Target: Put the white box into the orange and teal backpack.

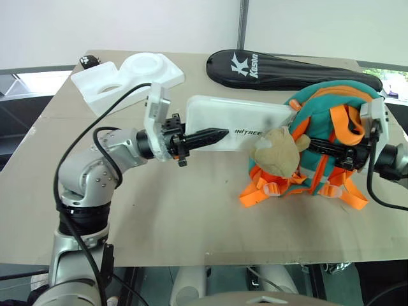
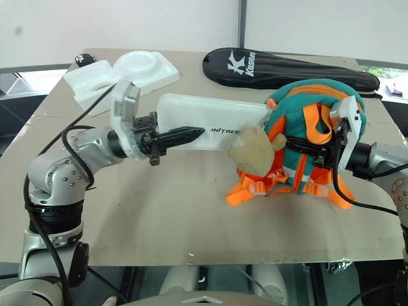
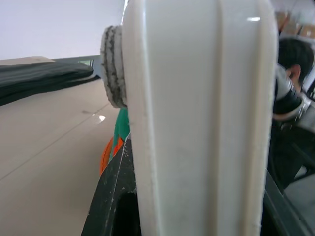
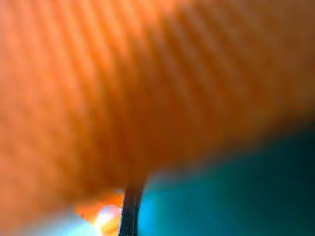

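I need to move the box about 12 cm across, into the backpack's top opening, and about 5 cm down with my left gripper before I open the gripper, because most of the white box [image 1: 248, 115] hangs outside that opening.
The white box [image 1: 248, 115] is a flat white case with dark lettering, held level above the table. My left gripper [image 1: 220, 132] is shut on its left part, one black finger lying across its top. In the left wrist view the box [image 3: 197, 123] stands close between the fingers. Its right end meets the left side of the orange and teal backpack [image 1: 331, 102], which stands upright at the right with a tan plush toy [image 1: 277, 153] on its front. My right gripper [image 1: 315, 147] is shut on the backpack's front among the orange straps; its wrist view shows orange and teal fabric [image 4: 157, 98] up close.
A chunky white foam block [image 1: 127, 76] lies at the back left of the tan table [image 1: 159, 210]. A long black racket case [image 1: 287, 69] lies along the back edge behind the backpack. A person [image 3: 295, 59] sits beyond the table in the left wrist view.
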Available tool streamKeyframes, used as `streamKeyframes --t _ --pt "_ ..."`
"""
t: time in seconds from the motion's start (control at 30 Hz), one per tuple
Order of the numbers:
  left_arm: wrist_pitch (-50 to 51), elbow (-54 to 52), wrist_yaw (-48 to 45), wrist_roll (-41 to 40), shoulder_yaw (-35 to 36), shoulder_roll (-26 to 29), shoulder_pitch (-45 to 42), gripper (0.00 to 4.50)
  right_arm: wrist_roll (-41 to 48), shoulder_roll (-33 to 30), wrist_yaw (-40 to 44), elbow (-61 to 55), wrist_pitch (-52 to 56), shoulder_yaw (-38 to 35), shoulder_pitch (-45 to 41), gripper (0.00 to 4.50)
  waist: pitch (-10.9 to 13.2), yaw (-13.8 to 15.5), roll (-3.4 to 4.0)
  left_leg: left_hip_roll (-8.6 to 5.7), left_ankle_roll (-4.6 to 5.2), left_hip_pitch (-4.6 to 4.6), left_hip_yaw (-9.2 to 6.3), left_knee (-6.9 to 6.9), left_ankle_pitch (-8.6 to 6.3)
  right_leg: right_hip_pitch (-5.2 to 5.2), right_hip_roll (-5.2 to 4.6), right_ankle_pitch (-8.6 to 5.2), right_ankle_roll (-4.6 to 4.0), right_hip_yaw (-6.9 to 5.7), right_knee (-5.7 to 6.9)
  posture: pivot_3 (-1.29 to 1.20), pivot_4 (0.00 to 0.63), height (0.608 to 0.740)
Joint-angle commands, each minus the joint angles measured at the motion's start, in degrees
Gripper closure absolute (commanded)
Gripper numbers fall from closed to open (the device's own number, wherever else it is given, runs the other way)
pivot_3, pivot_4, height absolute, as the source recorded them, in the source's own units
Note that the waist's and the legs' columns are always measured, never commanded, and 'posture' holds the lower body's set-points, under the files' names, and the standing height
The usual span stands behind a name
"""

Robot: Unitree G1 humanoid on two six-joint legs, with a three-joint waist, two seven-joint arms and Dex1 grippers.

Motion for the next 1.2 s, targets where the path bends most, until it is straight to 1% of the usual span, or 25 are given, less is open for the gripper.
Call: streamKeyframes --t 0.03,0.13,0.2,0.33,0.43,0.5,0.57,0.67,0.77,0.83,0.9,0.93,0.97,1.0,1.07,1.1,1.13,1.17,1.2 --pt "-6.7 -2.5 -2.6 4.9 -5.2 -2.2 0.0 3.38 9.5 0.3 -0.6 -3.5 1.7 -4.6 -4.5 4.43 0.0 0.0 0.00 0.00 0.00 0.00 0.00 0.00 0.00 0.00 0.00 0.00 0.00 0.00 0.00 0.00 0.150 0.740" --pt "-16.0 0.3 -4.7 12.8 -8.6 -3.4 -0.6 3.38 12.0 -0.1 -0.7 -4.4 2.5 -3.6 -6.7 4.43 0.0 0.1 0.01 0.00 0.00 -0.02 0.00 -0.01 0.00 0.00 0.00 0.00 0.00 -0.01 -0.02 0.00 0.150 0.740" --pt "-19.8 1.9 -6.7 15.4 -10.2 -3.5 -1.0 3.38 12.1 0.0 -1.0 -4.8 2.5 -2.5 -8.1 4.43 0.0 0.1 0.01 0.00 0.00 -0.02 0.00 -0.02 0.00 0.00 0.01 0.00 0.00 0.00 -0.04 0.00 0.150 0.740" --pt "-26.2 4.9 -11.2 19.7 -13.3 -3.6 -1.0 3.38 9.3 1.5 -1.4 -5.3 0.6 0.9 -11.8 4.43 0.0 0.0 0.01 0.01 0.00 -0.02 0.00 -0.02 0.00 -0.02 0.02 0.00 0.00 0.00 -0.04 0.00 0.150 0.740" --pt "-28.3 7.1 -11.9 22.8 -16.3 -4.7 -1.7 3.38 6.5 2.6 -0.8 -6.0 -0.9 3.7 -13.6 4.43 0.0 -0.2 0.01 0.02 0.00 -0.01 0.01 -0.02 0.00 -0.02 0.02 0.00 0.00 0.00 -0.03 0.00 0.150 0.740" --pt "-26.0 8.6 -9.6 24.9 -18.8 -6.6 -3.2 3.38 6.5 4.1 -1.2 -7.0 -1.0 5.2 -14.6 4.43 0.0 0.0 0.01 0.01 0.00 -0.02 0.00 -0.02 0.00 -0.01 0.02 0.00 0.01 0.00 -0.03 0.00 0.150 0.740" --pt "-19.6 9.6 -4.8 26.4 -21.2 -10.3 -5.7 3.38 8.0 7.0 -2.8 -8.5 -0.8 6.9 -16.9 4.43 0.0 0.3 0.01 0.01 0.00 -0.03 -0.01 0.02 0.00 0.00 0.02 0.00 0.01 -0.01 -0.02 0.00 0.150 0.740" --pt "-15.9 10.5 -1.0 28.4 -22.4 -13.6 -8.2 3.38 10.0 9.3 -4.3 -9.1 -0.2 6.7 -18.9 4.43 0.0 0.4 0.01 -0.01 0.01 -0.05 -0.02 0.07 0.00 0.00 0.02 0.01 0.04 0.00 0.00 0.00 0.150 0.740" --pt "-10.5 12.0 1.8 29.0 -23.2 -16.7 -11.5 3.38 10.4 9.8 -4.8 -8.9 -0.2 6.4 -19.3 4.43 0.0 0.6 0.02 -0.01 0.01 -0.07 -0.04 0.06 0.00 -0.01 0.02 0.01 0.03 -0.02 0.00 0.00 0.150 0.740" --pt "-9.2 14.2 3.1 31.1 -24.8 -18.2 -13.8 3.38 9.8 9.7 -5.2 -8.7 -0.6 5.9 -18.7 4.43 0.0 0.6 0.02 -0.01 0.01 -0.09 -0.04 0.02 0.00 -0.06 0.03 0.01 0.03 -0.02 0.02 0.00 0.150 0.740" --pt "-8.7 15.8 3.6 31.8 -25.1 -19.0 -15.0 3.38 7.6 9.4 -5.7 -8.5 -1.2 6.1 -17.5 4.43 0.0 0.6 0.03 -0.01 0.01 -0.06 -0.05 0.01 0.00 -0.06 0.05 0.01 0.03 -0.02 0.03 0.00 0.150 0.740" --pt "-7.7 16.1 4.2 31.4 -24.1 -19.2 -15.2 3.38 6.3 9.3 -6.2 -8.4 -1.5 6.3 -16.9 4.43 0.0 0.6 0.03 -0.01 0.01 -0.06 -0.05 0.01 0.00 -0.06 0.04 0.01 0.03 -0.01 0.04 0.00 0.150 0.740" --pt "-6.6 15.2 3.4 30.2 -22.9 -18.6 -15.1 2.44 5.1 9.4 -7.2 -8.0 -1.7 6.3 -16.4 4.50 0.0 0.5 0.03 -0.01 0.01 -0.06 -0.04 0.02 0.00 -0.06 0.04 0.01 0.03 -0.01 0.04 0.00 0.150 0.740" --pt "-5.3 13.3 2.8 27.6 -20.0 -17.8 -14.4 2.08 3.5 9.3 -7.4 -7.3 -2.3 6.3 -15.5 4.50 0.0 0.4 0.03 -0.01 0.01 -0.05 -0.04 0.02 0.00 -0.05 0.04 0.01 0.03 0.00 0.04 0.00 0.150 0.740" --pt "-2.1 9.6 1.5 21.7 -14.2 -16.1 -12.8 1.10 1.3 9.0 -7.1 -6.3 -3.3 6.2 -13.8 4.50 0.0 0.0 0.03 0.00 0.01 -0.05 -0.04 0.01 0.00 -0.06 0.04 0.01 0.03 0.00 0.06 0.00 0.150 0.740" --pt "0.2 8.2 1.1 19.0 -11.6 -15.0 -12.1 0.83 0.5 8.9 -6.9 -5.8 -3.7 6.1 -13.2 4.50 0.0 -0.4 0.04 0.02 0.01 -0.06 -0.05 0.00 0.00 -0.08 0.05 0.01 0.02 0.00 0.06 0.00 0.150 0.740" --pt "2.9 7.2 0.9 16.2 -8.7 -13.4 -11.5 0.35 -0.5 8.7 -6.6 -5.3 -4.2 6.1 -12.5 4.50 0.0 -0.7 0.04 0.03 0.01 -0.06 -0.04 -0.01 0.00 -0.09 0.05 0.01 0.02 0.01 0.06 0.00 0.150 0.740" --pt "6.2 6.1 0.0 12.5 -5.2 -11.1 -10.7 0.06 -1.6 8.6 -6.6 -4.7 -4.7 6.3 -11.9 4.50 0.0 -1.1 0.05 0.04 0.01 -0.04 -0.04 -0.03 0.00 -0.10 0.06 0.01 0.02 0.03 0.07 0.00 0.150 0.740" --pt "9.3 5.5 -0.1 9.1 -1.8 -9.2 -10.2 0.06 -2.6 8.7 -6.6 -4.2 -5.2 6.5 -11.5 4.50 0.0 -1.3 0.06 0.06 0.00 -0.02 -0.05 -0.06 0.00 -0.13 0.08 0.00 0.02 0.04 0.10 0.00 0.150 0.740"
